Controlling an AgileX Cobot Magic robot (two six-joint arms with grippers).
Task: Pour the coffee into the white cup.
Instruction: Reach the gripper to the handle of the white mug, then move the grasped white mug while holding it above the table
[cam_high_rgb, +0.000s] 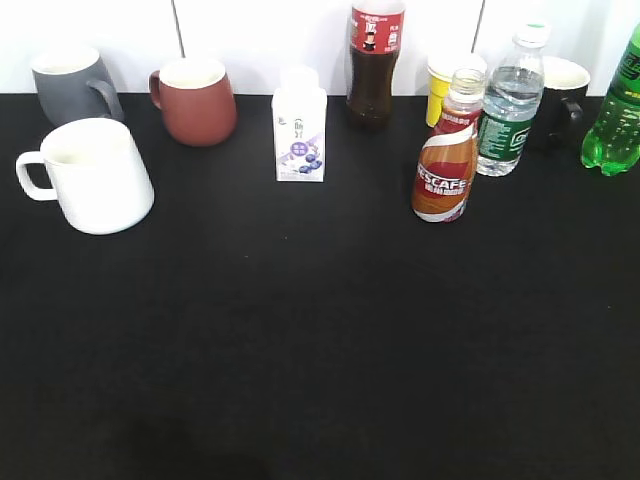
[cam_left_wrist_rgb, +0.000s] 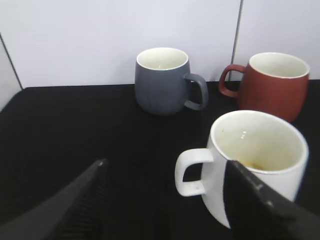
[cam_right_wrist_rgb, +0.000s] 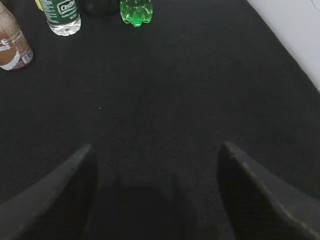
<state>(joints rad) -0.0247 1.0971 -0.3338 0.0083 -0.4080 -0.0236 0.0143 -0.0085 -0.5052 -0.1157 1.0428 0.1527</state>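
Observation:
The left gripper grabs the white cup by its slim handle (cam_high_rgb: 33, 177) next, since the white cup's round body (cam_high_rgb: 102, 180) is too wide for the gripper's fingers.
The coffee bottle (cam_high_rgb: 445, 163), curvy with a brown, red and white NESCAFE wrap, stands upright right of centre; its base shows in the right wrist view (cam_right_wrist_rgb: 12, 47). The white cup (cam_high_rgb: 93, 175) stands at the left with its handle to the left. In the left wrist view the cup (cam_left_wrist_rgb: 260, 150) is just ahead of my open, empty left gripper (cam_left_wrist_rgb: 165, 167), whose right finger overlaps the cup's side. My right gripper (cam_right_wrist_rgb: 155, 150) is open and empty over bare black cloth, well short of the bottle. Neither gripper shows in the exterior view.
A grey mug (cam_high_rgb: 72, 83) and a brown-red mug (cam_high_rgb: 196, 100) stand behind the white cup. A small white carton (cam_high_rgb: 300, 136), a tall dark bottle (cam_high_rgb: 374, 62), a yellow cup (cam_high_rgb: 446, 82), a water bottle (cam_high_rgb: 510, 105), a black mug (cam_high_rgb: 560, 95) and a green bottle (cam_high_rgb: 618, 115) line the back.

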